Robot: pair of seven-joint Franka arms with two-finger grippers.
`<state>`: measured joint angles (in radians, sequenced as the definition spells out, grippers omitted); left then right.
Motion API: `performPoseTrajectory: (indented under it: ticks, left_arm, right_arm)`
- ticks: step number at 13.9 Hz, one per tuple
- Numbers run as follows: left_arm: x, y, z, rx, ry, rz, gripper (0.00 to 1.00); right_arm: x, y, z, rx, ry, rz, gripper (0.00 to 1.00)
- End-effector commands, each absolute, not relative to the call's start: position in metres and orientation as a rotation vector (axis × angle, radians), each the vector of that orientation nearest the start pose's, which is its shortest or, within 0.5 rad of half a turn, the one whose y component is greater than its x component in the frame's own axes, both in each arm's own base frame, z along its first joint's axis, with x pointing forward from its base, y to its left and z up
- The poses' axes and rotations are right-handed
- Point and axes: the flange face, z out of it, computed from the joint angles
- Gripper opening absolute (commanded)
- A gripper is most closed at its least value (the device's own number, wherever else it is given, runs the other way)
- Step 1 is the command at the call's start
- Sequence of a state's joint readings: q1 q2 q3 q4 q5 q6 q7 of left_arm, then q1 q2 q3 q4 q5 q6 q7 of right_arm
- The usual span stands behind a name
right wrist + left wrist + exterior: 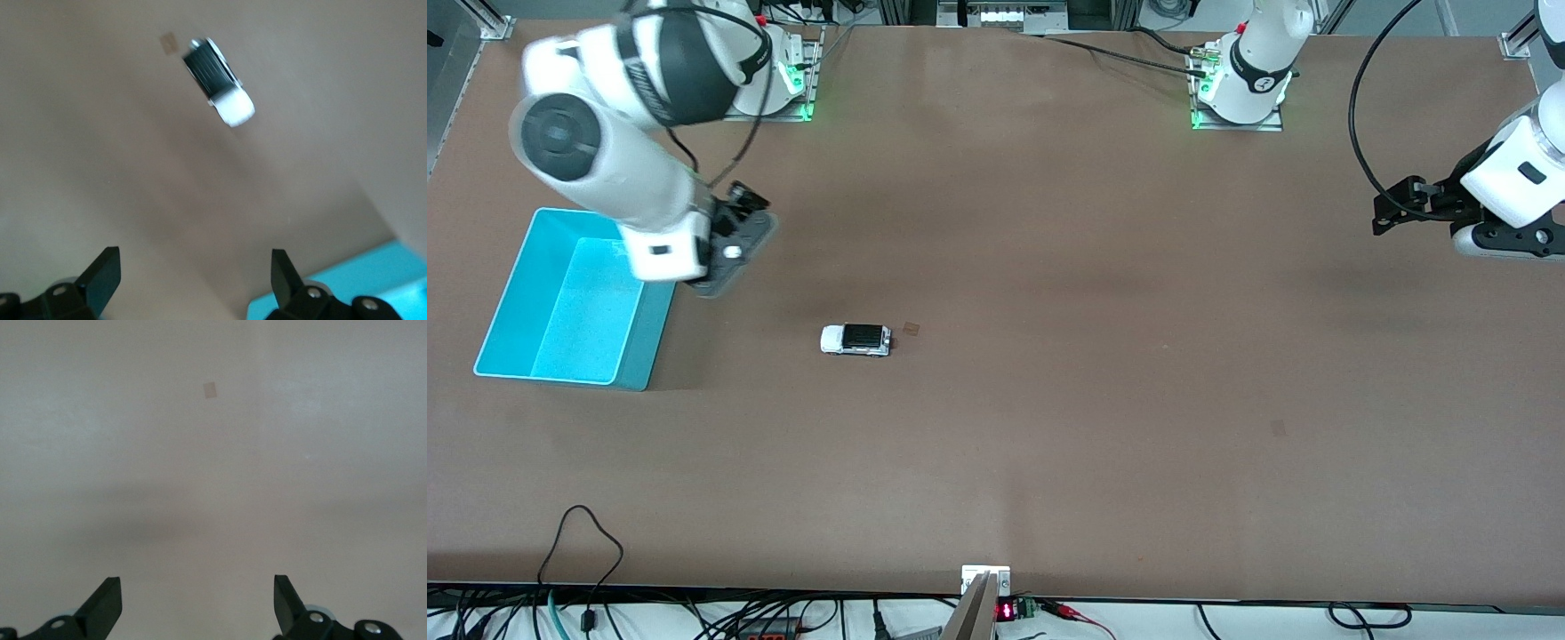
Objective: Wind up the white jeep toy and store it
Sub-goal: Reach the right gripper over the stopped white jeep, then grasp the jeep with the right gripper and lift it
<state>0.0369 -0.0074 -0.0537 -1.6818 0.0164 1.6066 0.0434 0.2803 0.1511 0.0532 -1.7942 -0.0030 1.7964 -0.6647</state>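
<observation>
The white jeep toy needs to be stored in the cyan bin point(569, 298). My right gripper should next pick it up by the sides of its black-roofed cabin point(862, 336).
The white jeep toy point(855, 339) point(219, 80), with its black ribbed roof, stands on its wheels on the brown table, nearer the right arm's end. My right gripper point(734, 244) point(195, 277) hangs open and empty above the table, between the cyan bin point(569, 298) and the jeep, apart from both. At the left arm's end of the table my left gripper point(1392, 206) point(197, 600) is open over bare table, holding nothing, and that arm waits.
The cyan bin's corner point(373, 280) shows beside my right gripper; the bin holds nothing. A small tan patch point(911, 329) point(169, 43) lies on the table beside the jeep. Another faint patch point(1278, 428) point(210, 390) lies toward the left arm's end. Cables run along the table edge nearest the front camera.
</observation>
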Motion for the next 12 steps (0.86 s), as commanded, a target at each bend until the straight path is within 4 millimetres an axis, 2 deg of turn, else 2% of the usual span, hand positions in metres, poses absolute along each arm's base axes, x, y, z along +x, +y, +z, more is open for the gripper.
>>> performPoseTrajectory:
  ticks: [1, 4, 7, 9, 12]
  left_arm:
    - [0.547, -0.007, 0.585, -3.128, 0.090, 0.123, 1.00]
    - [0.547, -0.007, 0.586, -3.124, 0.092, 0.118, 1.00]
    - [0.547, -0.008, 0.587, -3.124, 0.094, 0.118, 1.00]
    - [0.547, -0.006, 0.587, -3.126, 0.090, 0.120, 1.00]
    - [0.547, -0.006, 0.587, -3.126, 0.090, 0.120, 1.00]
  right_arm:
    - [0.562, 0.206, 0.426, -2.620, -1.665, 0.160, 1.00]
    - [0.566, 0.219, 0.384, -2.504, -1.852, 0.068, 1.00]
    - [0.565, 0.237, 0.332, -2.489, -1.895, -0.023, 1.00]
    - [0.568, 0.240, 0.294, -2.492, -1.905, -0.089, 1.00]
    - [0.566, 0.256, 0.255, -2.469, -1.942, -0.151, 1.00]
